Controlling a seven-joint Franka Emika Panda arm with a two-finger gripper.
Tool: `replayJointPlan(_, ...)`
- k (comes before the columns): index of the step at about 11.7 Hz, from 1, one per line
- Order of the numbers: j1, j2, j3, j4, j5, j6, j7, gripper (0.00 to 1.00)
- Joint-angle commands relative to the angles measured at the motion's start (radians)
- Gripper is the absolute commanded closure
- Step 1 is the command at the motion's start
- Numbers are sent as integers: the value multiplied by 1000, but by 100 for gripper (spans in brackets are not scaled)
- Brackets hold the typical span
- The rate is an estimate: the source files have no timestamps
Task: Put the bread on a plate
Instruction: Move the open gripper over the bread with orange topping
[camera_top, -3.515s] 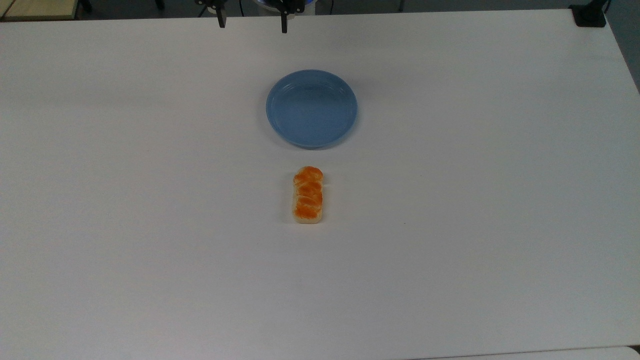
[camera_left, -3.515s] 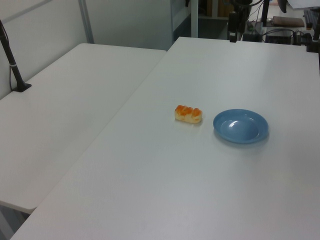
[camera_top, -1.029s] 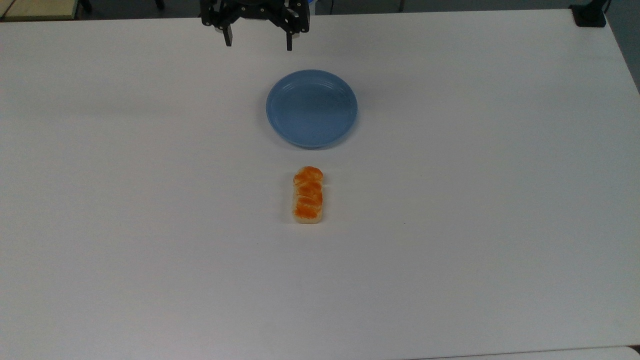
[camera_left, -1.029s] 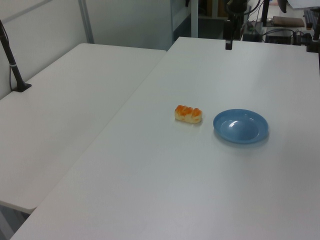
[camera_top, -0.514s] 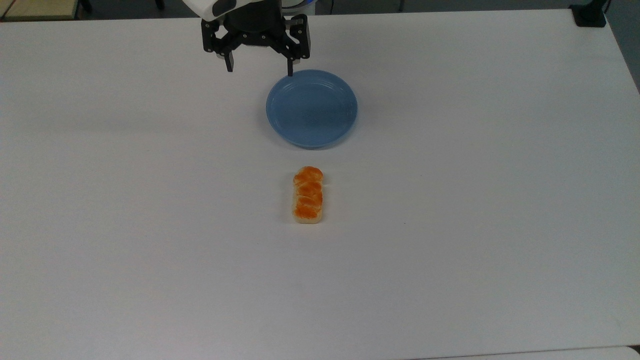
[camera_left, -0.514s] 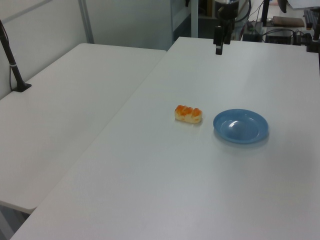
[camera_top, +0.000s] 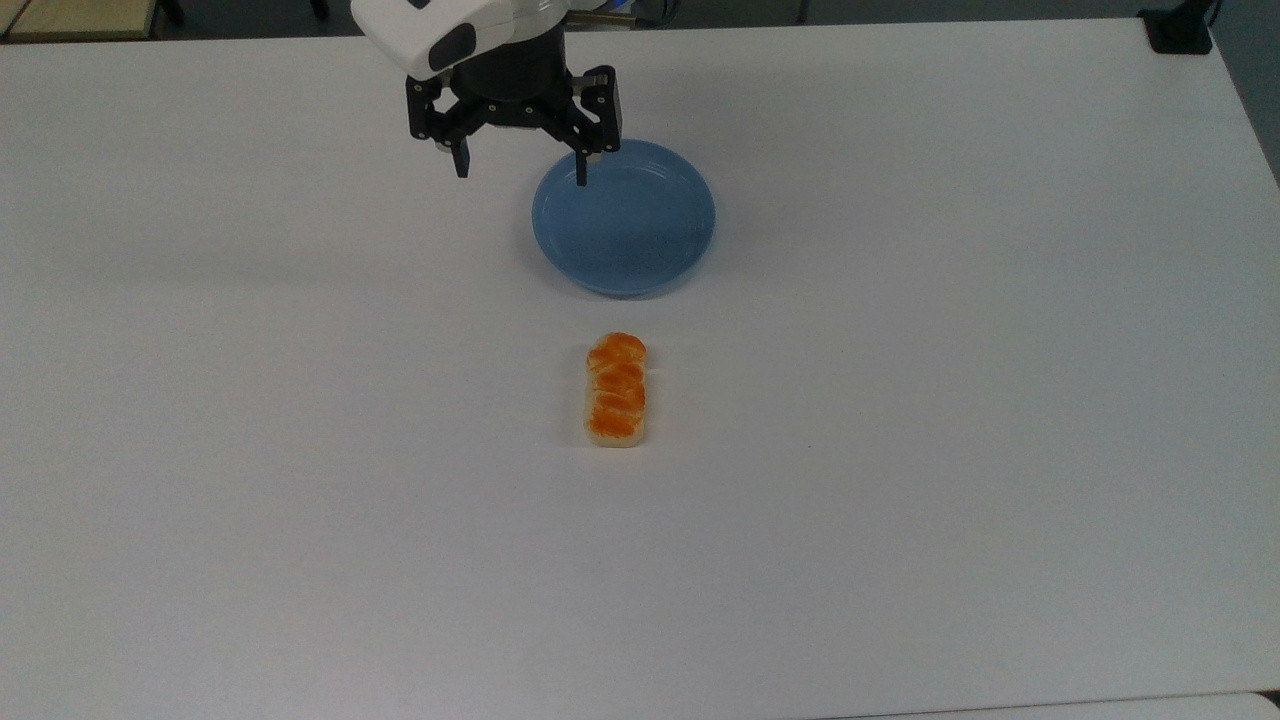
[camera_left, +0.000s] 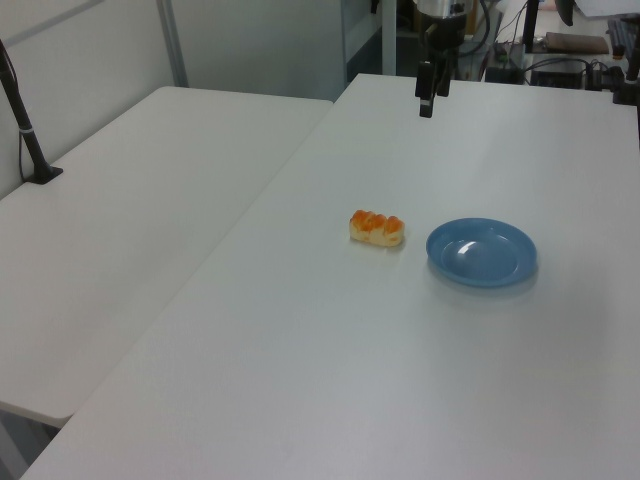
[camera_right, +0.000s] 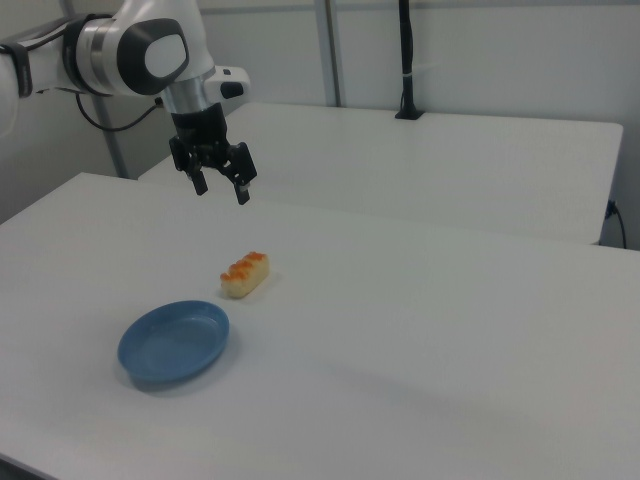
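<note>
I need to set the bread on the light-blue plate (camera_left: 481, 253), so next I need to grab it by the middle of its loaf (camera_left: 377, 229) with my gripper.
The bread (camera_top: 615, 390) (camera_left: 376, 228) (camera_right: 245, 274), a small braided loaf with an orange-brown top, lies on the white table (camera_top: 950, 400), just below the plate in the top view. The light-blue plate (camera_top: 650, 240) (camera_left: 481, 253) (camera_right: 174, 342) has nothing on it. My gripper (camera_top: 521, 173) (camera_left: 428, 92) (camera_right: 221, 187) hangs open and holds nothing, up in the air. In the top view it sits over the plate's upper left rim, with one fingertip (camera_top: 581, 172) over the plate's edge. In the right view it hovers high above the bread.
A second white table (camera_left: 120, 230) (camera_right: 450, 160) adjoins this one. A black post with a clamp (camera_left: 25, 140) (camera_right: 406, 60) stands on it. Another black clamp (camera_top: 1178, 28) sits at the top right corner in the top view. Cables and equipment (camera_left: 560, 60) lie beyond the table's far end.
The arm has come in from the far edge of the table toward the plate and the bread, still open. Bread and plate have stayed where they were.
</note>
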Motion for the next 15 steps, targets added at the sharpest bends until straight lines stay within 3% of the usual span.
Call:
replayJointPlan(1,0,6,-3,7,21,18,-15,0)
replayJointPlan(6,3,49,-3,8,18,64,-9,0)
replayJointPlan(9,5,138,-2,80,21,73,-7,0)
replayJointPlan(15,87,301,0,87,11,245,72,0)
